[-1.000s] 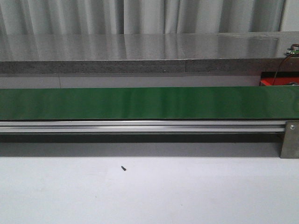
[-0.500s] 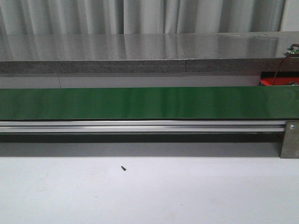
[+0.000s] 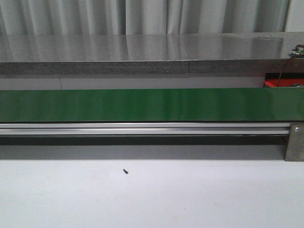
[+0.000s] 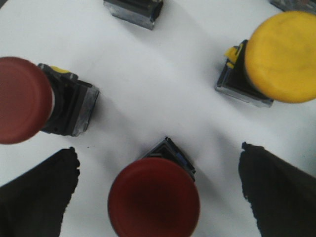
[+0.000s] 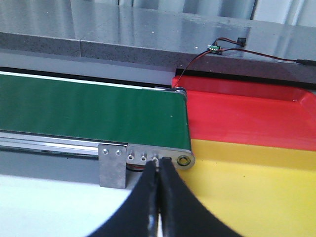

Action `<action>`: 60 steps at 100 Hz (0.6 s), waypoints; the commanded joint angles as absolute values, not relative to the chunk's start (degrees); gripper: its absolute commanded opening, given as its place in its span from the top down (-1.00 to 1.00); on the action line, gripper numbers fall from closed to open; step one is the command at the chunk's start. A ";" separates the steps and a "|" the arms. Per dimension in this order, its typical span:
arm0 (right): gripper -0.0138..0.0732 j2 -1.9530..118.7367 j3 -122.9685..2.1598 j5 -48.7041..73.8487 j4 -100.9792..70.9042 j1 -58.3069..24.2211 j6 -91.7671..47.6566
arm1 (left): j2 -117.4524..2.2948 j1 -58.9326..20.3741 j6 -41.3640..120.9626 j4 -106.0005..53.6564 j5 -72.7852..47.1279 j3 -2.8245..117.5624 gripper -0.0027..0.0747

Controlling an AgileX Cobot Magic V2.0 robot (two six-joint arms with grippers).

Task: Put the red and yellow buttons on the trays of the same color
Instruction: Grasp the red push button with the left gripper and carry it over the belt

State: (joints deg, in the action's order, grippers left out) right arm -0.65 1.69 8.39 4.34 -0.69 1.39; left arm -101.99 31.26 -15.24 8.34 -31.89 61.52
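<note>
The red button (image 4: 154, 197) has my fingertips reaching down beside it, around its dark base (image 4: 172, 152). My left gripper needs to close on the red button now.
In the left wrist view a red button (image 4: 154, 197) with a dark square base stands on the white surface between my left gripper's (image 4: 157, 151) two black fingers (image 4: 39, 192), which are wide apart and touch nothing. A second red button (image 4: 22, 106) lies off to one side, and a yellow button (image 4: 282, 57) stands farther off. In the right wrist view my right gripper (image 5: 159, 165) is shut on nothing, in front of the belt's end. Beyond it lie the red tray (image 5: 237, 111) and the yellow tray (image 5: 247, 182), side by side. Neither gripper shows in the front view.
The long green belt (image 3: 142, 104) on its aluminium rail crosses the front view, with a grey counter behind it. A sliver of the red tray (image 3: 278, 83) shows at the belt's right end. A thin wire with a green tip (image 5: 217, 47) lies on the counter. Another button's base (image 4: 133, 10) lies nearby.
</note>
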 commanded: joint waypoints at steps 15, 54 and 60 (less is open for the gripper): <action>0.90 -1.61 0.60 3.53 4.33 -0.28 1.18 | -100.37 31.27 -15.52 7.24 -28.82 63.16 -0.71; 0.90 -1.61 0.60 3.53 4.33 -0.28 1.18 | -100.37 31.27 -15.52 7.24 -29.72 63.16 0.43; 0.90 -1.61 0.60 3.53 4.33 -0.28 1.18 | -100.23 31.27 -15.52 7.24 -30.28 63.16 0.62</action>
